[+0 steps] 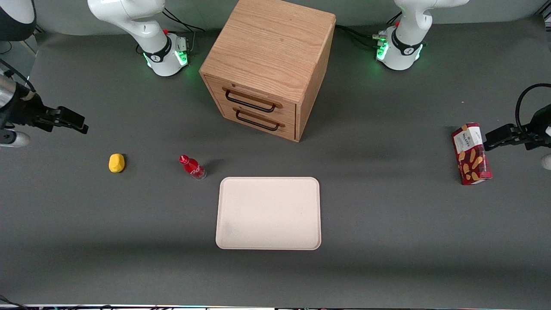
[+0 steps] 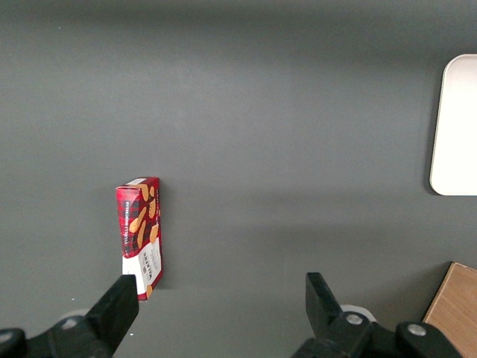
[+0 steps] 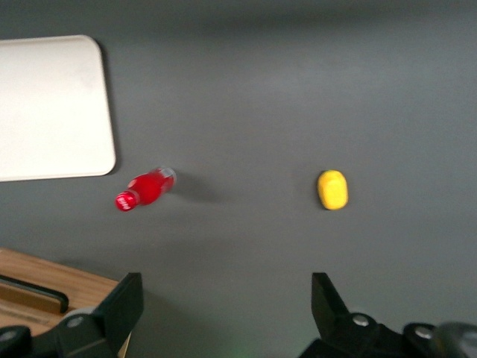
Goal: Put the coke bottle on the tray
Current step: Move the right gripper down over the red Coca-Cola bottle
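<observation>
My right gripper needs to place the coke bottle on the tray, so next it should grab the bottle by its red cap.
The coke bottle, small and red with a red cap, stands upright on the grey table close to a corner of the tray, on the working arm's side of it. It also shows in the right wrist view, beside the tray's corner. The tray is cream and bare. My right gripper hangs open and empty high over the working arm's end of the table, well away from the bottle. In the right wrist view its fingers stand wide apart with nothing between them.
A yellow lemon-like object lies beside the bottle, toward the working arm's end. A wooden two-drawer cabinet stands farther from the front camera than the tray. A red snack box lies toward the parked arm's end.
</observation>
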